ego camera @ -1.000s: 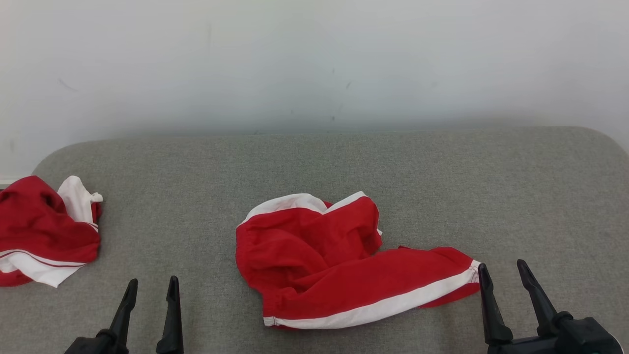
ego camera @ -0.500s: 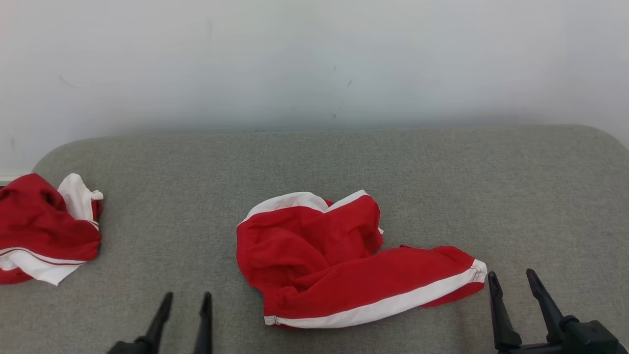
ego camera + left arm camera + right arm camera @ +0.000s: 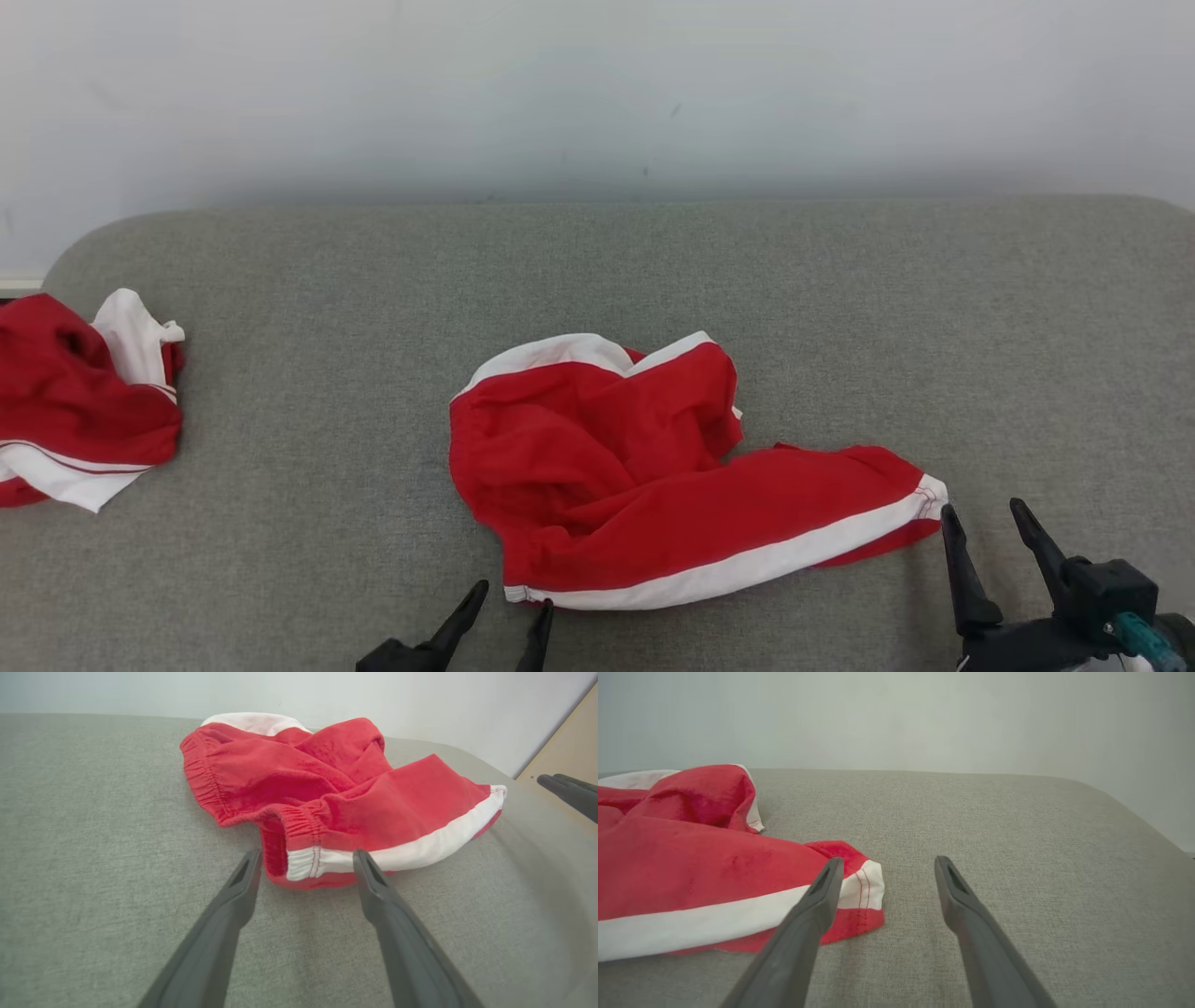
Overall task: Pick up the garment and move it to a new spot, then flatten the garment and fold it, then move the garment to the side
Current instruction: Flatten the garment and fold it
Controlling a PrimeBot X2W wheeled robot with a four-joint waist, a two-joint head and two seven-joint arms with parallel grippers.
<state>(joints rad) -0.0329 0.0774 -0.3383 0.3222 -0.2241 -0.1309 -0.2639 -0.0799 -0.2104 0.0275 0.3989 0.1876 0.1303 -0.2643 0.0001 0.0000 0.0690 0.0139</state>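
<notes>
Next, my right gripper grabs the white hemmed corner (image 3: pixel 930 498) to spread the red shorts (image 3: pixel 605 459) out flat.
The garment (image 3: pixel 644 476), red shorts with white stripes, lies crumpled in the middle of the grey cushioned surface (image 3: pixel 597 271). My left gripper (image 3: pixel 512 597) is open just before its near-left corner, where the elastic waistband and white stripe end. In the left wrist view that corner (image 3: pixel 308 861) sits right ahead of the two spread fingers of the left gripper (image 3: pixel 306 856). My right gripper (image 3: pixel 980 515) stands open beside the garment's right end; in the right wrist view the hemmed tip (image 3: pixel 859 891) lies by its left finger (image 3: pixel 822 891), and the right gripper (image 3: pixel 887 863) holds nothing.
A second red and white garment (image 3: pixel 79 401) lies bunched at the surface's left edge. A pale wall (image 3: pixel 597 93) rises behind the surface. The right gripper's fingers (image 3: pixel 567 793) show at the right edge of the left wrist view.
My left gripper has travelled right, from the lower left to the garment's near-left corner. The right gripper shifted slightly right. The camera tilted, so the whole scene sits a bit higher.
</notes>
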